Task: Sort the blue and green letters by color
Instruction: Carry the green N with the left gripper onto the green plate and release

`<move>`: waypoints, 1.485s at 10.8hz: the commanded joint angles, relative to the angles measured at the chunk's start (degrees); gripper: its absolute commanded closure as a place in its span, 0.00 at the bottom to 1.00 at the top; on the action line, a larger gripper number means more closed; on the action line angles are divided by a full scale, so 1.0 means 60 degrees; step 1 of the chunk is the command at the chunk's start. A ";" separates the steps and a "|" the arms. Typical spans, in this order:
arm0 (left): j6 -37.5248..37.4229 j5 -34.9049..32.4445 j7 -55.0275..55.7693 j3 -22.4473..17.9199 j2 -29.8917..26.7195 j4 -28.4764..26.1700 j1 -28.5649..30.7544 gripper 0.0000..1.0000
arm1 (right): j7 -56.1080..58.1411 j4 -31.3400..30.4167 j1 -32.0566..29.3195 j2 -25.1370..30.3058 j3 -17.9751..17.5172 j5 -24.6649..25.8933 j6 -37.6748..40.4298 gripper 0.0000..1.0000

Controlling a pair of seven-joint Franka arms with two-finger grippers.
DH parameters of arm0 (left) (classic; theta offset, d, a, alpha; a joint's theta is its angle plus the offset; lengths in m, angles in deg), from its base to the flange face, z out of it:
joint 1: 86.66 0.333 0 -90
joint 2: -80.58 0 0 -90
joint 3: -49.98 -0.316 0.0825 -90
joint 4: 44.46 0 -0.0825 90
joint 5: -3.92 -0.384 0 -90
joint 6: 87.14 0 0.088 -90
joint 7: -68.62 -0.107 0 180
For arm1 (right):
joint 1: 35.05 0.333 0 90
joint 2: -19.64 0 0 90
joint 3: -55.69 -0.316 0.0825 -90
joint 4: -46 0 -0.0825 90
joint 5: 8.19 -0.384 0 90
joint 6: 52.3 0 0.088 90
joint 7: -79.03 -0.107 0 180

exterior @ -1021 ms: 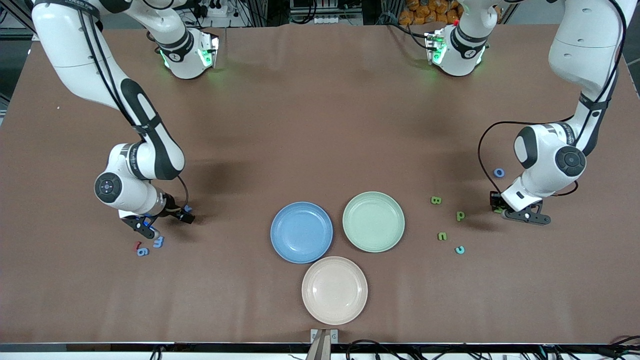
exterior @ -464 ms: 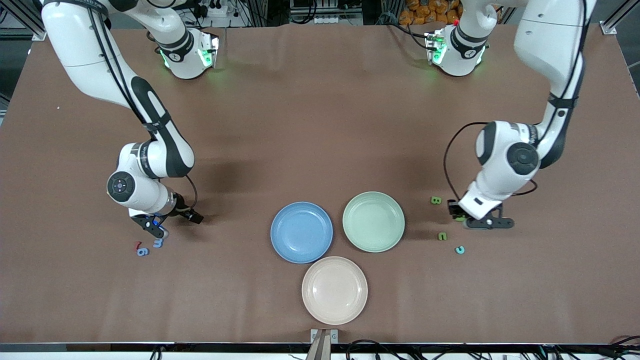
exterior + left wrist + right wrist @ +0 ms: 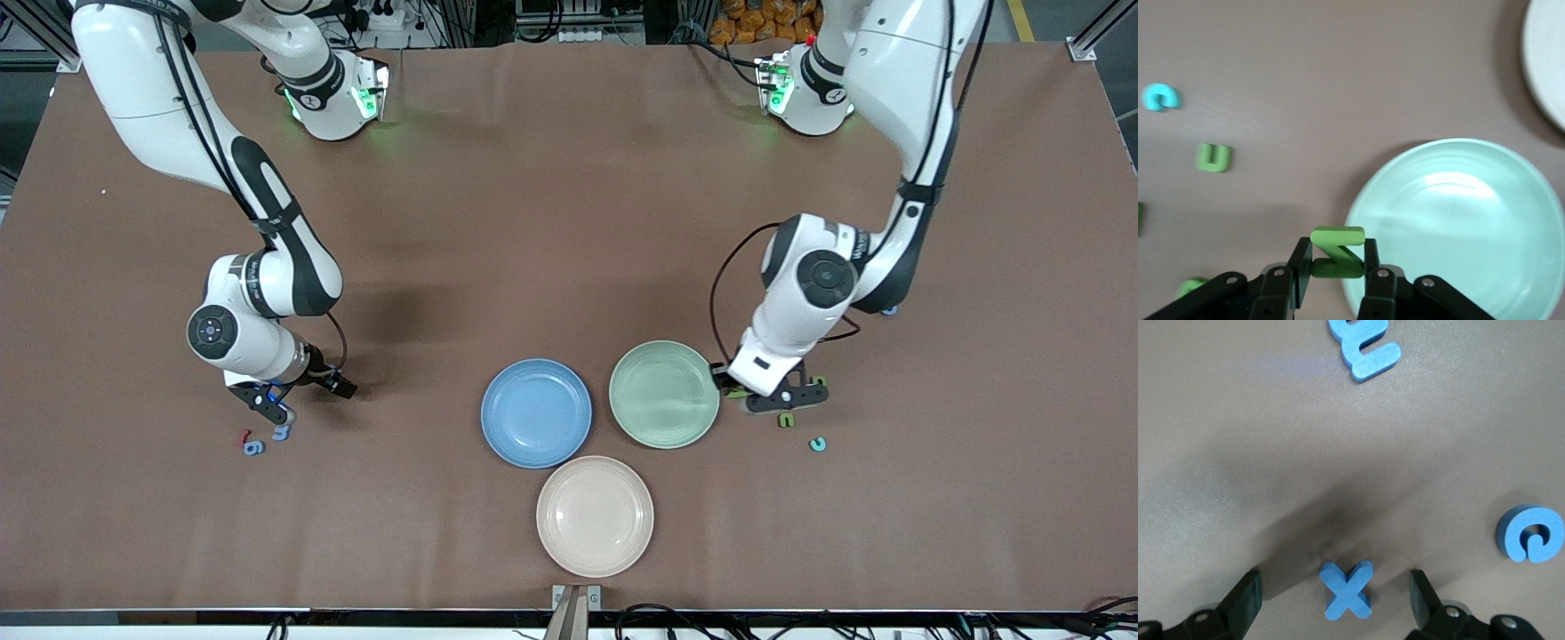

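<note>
My right gripper grabs the blue X by its crossed arms next, to sort the X onto the blue plate [image 3: 535,412].
My left gripper [image 3: 731,388] is shut on a lime green Z [image 3: 1337,253] and holds it over the rim of the green plate [image 3: 664,394], which also shows in the left wrist view [image 3: 1458,220]. My right gripper [image 3: 281,405] is open and low at the table, with a blue X [image 3: 1347,590] lying between its fingers, apart from both. A blue 3 [image 3: 281,433] and a blue 6 [image 3: 253,447] lie just nearer the front camera; only the 3 [image 3: 1365,347] shows in the right wrist view, along with another blue piece that the arm hides in the front view [image 3: 1531,533]. A green u [image 3: 786,420] lies beside the left gripper.
The blue plate [image 3: 536,412] stands beside the green one, and a beige plate [image 3: 595,516] is nearer the front camera. A teal c [image 3: 816,444], a green p [image 3: 819,381], a half-hidden blue O [image 3: 888,309] and a dark red piece [image 3: 244,436] lie on the table.
My left arm has swung from its end of the table toward the green plate, carrying the green Z. My right gripper has barely shifted.
</note>
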 commanded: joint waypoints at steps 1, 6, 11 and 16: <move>-0.0292 0.0234 0.1752 -0.0087 0.1359 0.1669 -0.0813 0.99 | -0.0261 0.0038 -0.0054 0.0016 -0.0044 0.0253 -0.0017 0.92; -0.0423 -0.0278 0.0782 -0.0058 0.0984 0.1381 -0.0570 0.00 | -0.0261 0.0023 -0.0068 0.0162 -0.0044 0.0238 0.0085 1.00; -0.0834 -0.0294 -0.2631 0.0540 -0.0057 -0.0244 0.0967 0.00 | -0.0435 0.0125 0.0004 0.0411 -0.0088 0.0107 0.0349 1.00; 0.0407 -0.1246 -0.3690 0.0748 -0.0804 -0.2469 0.1952 0.00 | -0.2395 0.1205 0.0955 0.0295 -0.0132 0.0063 0.0990 1.00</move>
